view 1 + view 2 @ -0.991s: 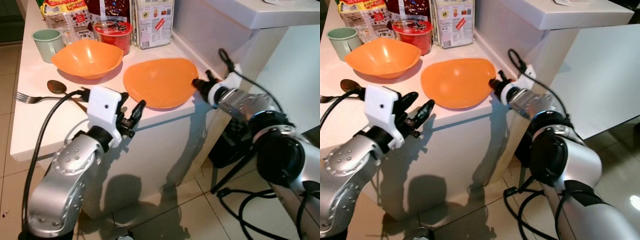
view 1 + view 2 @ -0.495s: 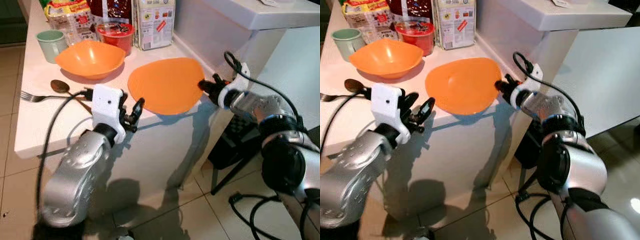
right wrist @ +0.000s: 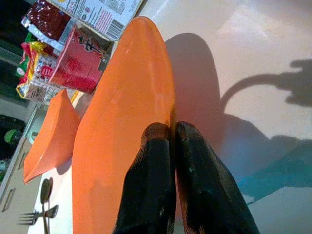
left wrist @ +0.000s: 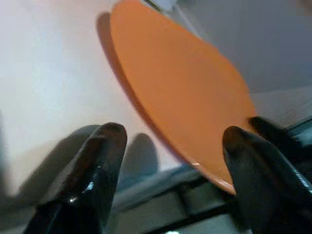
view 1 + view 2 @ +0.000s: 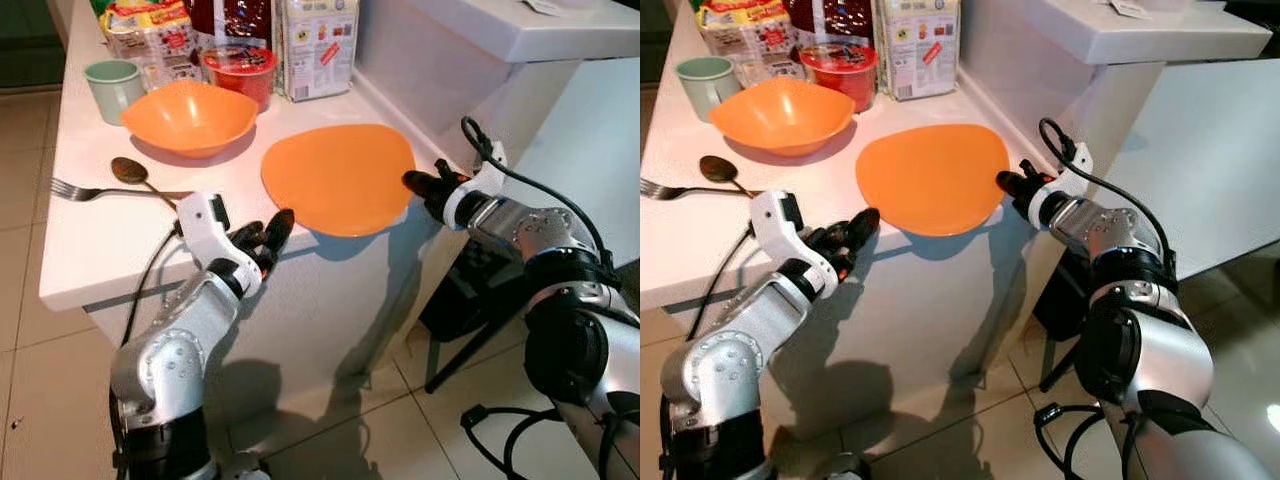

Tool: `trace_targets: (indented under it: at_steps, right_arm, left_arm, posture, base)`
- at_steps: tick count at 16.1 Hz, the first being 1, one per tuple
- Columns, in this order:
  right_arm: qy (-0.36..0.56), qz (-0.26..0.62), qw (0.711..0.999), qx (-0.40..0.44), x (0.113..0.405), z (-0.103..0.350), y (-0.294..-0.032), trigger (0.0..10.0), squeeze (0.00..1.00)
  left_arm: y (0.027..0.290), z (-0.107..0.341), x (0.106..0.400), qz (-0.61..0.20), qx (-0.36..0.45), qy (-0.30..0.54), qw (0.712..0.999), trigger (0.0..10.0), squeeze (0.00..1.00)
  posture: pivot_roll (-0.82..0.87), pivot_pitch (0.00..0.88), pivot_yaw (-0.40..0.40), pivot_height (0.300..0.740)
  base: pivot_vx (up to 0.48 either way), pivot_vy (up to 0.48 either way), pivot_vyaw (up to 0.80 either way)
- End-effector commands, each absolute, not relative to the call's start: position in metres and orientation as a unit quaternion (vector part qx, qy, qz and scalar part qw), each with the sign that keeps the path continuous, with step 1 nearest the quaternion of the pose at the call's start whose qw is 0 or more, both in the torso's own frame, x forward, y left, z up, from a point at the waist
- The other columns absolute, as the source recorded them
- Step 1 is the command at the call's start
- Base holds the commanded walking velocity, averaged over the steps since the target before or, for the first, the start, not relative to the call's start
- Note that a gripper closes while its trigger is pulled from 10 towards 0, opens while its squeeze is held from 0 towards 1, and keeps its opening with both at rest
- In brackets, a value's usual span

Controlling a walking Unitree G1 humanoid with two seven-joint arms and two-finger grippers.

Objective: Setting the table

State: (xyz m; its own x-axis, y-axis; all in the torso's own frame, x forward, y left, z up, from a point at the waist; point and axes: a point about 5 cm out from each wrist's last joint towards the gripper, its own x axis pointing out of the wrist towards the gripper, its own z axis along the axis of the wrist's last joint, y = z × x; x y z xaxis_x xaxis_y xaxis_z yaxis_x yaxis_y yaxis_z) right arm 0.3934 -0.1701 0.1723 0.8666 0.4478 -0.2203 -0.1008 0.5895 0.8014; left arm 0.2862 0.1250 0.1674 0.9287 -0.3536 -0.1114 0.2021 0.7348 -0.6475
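Observation:
The left gripper grabs the plate's thin rim near the counter's edge next, as the plate's broad side is far wider than my fingers.
A flat orange plate (image 5: pixel 338 176) hangs just over the front edge of the white counter (image 5: pixel 90 240) and throws a shadow beneath it. My right gripper (image 5: pixel 414 182) is shut on the plate's right rim; in the right wrist view its two fingers (image 3: pixel 151 161) pinch the plate (image 3: pixel 117 136) edge. My left gripper (image 5: pixel 270 232) is open just below the plate's near-left edge, and in the left wrist view the plate (image 4: pixel 195 117) lies between the spread fingers (image 4: pixel 100 156) without touching them. An orange bowl (image 5: pixel 188 115) sits further back.
A fork (image 5: pixel 78 189) and spoon (image 5: pixel 130 172) lie at the counter's left. A green mug (image 5: pixel 112 86), a red cup (image 5: pixel 240 70) and food packets (image 5: pixel 320 45) stand along the back. A white wall panel (image 5: pixel 470 60) rises on the right; cables trail on the tiled floor (image 5: pixel 480 420).
The right gripper has drawn the plate toward the counter's front edge and levelled it. The left arm has moved down, bringing its open gripper under the plate's near edge.

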Motion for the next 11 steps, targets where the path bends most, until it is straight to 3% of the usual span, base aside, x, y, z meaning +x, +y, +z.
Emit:
trace_targets:
  at_steps: [1,10,11]
  right_arm:
    - [0.201,0.155,0.868,0.427,0.392,0.173,-0.175,0.0,0.00]
    - [0.203,0.196,0.848,0.450,0.386,0.177,-0.168,0.0,0.00]
    - [0.206,0.199,0.846,0.450,0.384,0.176,-0.167,0.0,0.00]
  left_arm:
    - [0.114,0.161,0.285,-0.174,-0.367,0.142,0.902,10.0,1.00]
    - [0.104,0.142,0.288,-0.153,-0.357,0.228,0.893,10.0,1.00]
    - [0.103,0.141,0.287,-0.152,-0.355,0.233,0.893,10.0,0.96]
  posture:
    - [0.09,0.000,-0.070,0.740]
    - [0.09,0.000,-0.068,0.740]
    - [0.09,0.000,-0.067,0.740]
  base:
    - [0.000,0.000,0.00]
    - [0.000,0.000,0.00]
    - [0.000,0.000,0.00]
